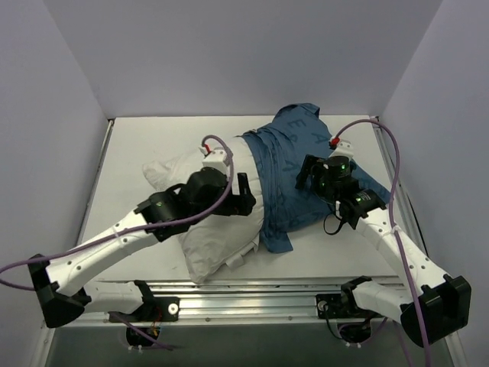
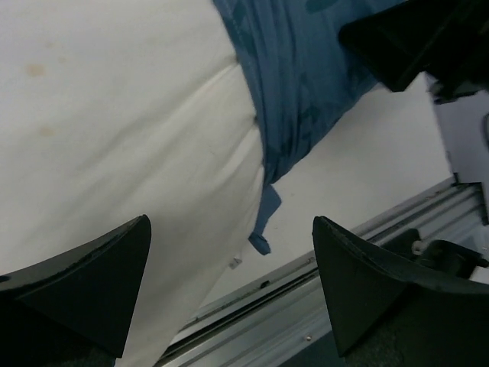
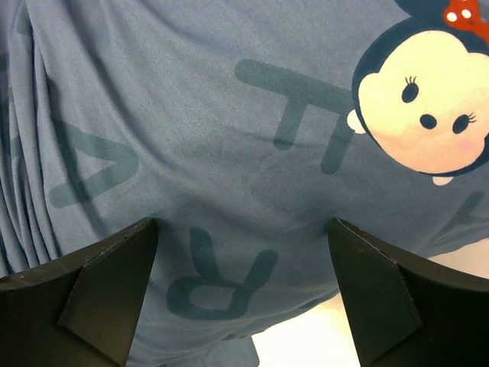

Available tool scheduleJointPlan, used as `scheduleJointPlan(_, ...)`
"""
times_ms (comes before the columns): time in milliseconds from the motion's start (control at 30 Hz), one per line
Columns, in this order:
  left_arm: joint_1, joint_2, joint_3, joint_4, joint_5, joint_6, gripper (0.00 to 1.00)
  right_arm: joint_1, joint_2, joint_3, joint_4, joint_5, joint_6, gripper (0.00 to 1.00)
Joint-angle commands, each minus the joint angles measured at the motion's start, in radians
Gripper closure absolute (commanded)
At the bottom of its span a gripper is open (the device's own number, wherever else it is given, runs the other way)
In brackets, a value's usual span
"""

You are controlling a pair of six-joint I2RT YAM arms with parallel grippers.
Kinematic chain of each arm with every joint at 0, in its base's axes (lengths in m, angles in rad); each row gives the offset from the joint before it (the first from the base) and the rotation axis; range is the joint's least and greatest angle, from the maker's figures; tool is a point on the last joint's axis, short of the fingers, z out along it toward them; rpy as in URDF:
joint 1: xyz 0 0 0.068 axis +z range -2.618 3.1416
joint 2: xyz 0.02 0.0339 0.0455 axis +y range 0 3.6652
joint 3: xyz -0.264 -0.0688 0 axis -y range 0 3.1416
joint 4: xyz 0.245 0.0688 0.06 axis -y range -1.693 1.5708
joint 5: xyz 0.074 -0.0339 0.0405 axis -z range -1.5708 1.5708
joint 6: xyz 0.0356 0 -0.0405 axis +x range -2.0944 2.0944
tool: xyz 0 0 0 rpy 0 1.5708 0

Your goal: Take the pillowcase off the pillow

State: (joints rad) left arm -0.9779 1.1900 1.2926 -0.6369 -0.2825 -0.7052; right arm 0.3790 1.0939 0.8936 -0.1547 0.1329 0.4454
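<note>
The left gripper grabs the white pillow by its bare part beside the case's bunched open edge next, so the pillowcase stays free to be removed.
The white pillow lies across the middle of the table, its left half bare. The blue pillowcase, printed with darker letters, covers its right half and is bunched at the open edge. My left gripper is open and empty over the bare pillow, next to the case's edge. My right gripper is open, its jaws spread wide just above the pillowcase, holding nothing. A mouse face with a red bow shows on the fabric.
The white table is walled on three sides. An aluminium rail runs along the near edge and also shows in the left wrist view. Purple cables loop over both arms.
</note>
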Motion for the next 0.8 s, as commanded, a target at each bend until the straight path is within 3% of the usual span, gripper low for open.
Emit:
scheduleJointPlan(0, -0.047, 0.101, -0.065, 0.063, -0.156, 0.001, 0.06, -0.005, -0.005, -0.019, 0.052, 0.017, 0.012, 0.12)
scheduleJointPlan(267, -0.045, 0.324, -0.088, 0.123, -0.162, -0.010, 0.06, 0.014, -0.038, -0.033, 0.063, -0.048, -0.050, 0.12)
scheduleJointPlan(333, -0.045, 0.367, -0.099, 0.149, -0.147, -0.022, 0.00, 0.023, -0.055, -0.036, 0.064, -0.073, -0.073, 0.12)
scheduleJointPlan(367, -0.045, 0.378, -0.104, 0.155, -0.146, -0.030, 0.09, 0.034, -0.061, -0.039, 0.066, -0.100, -0.079, 0.12)
scheduleJointPlan(400, -0.044, 0.393, -0.108, 0.161, -0.145, -0.042, 0.26, 0.041, -0.071, -0.041, 0.067, -0.113, -0.082, 0.12)
scheduleJointPlan(467, -0.041, 0.402, -0.115, 0.169, -0.138, -0.051, 0.48, 0.073, -0.077, -0.048, 0.075, -0.130, -0.083, 0.12)
scheduleJointPlan(500, -0.039, 0.407, -0.113, 0.169, -0.135, -0.050, 0.66, 0.087, -0.078, -0.050, 0.083, -0.160, -0.080, 0.12)
scheduleJointPlan(567, -0.036, 0.401, -0.107, 0.164, -0.129, -0.040, 0.82, 0.122, -0.075, -0.053, 0.089, -0.161, -0.070, 0.12)
scheduleJointPlan(600, -0.035, 0.392, -0.104, 0.161, -0.129, -0.040, 0.97, 0.159, -0.068, -0.053, 0.093, -0.144, -0.065, 0.12)
scheduleJointPlan(767, -0.019, 0.346, -0.075, 0.135, -0.115, -0.025, 0.98, 0.283, -0.016, -0.048, 0.113, -0.061, -0.021, 0.13)
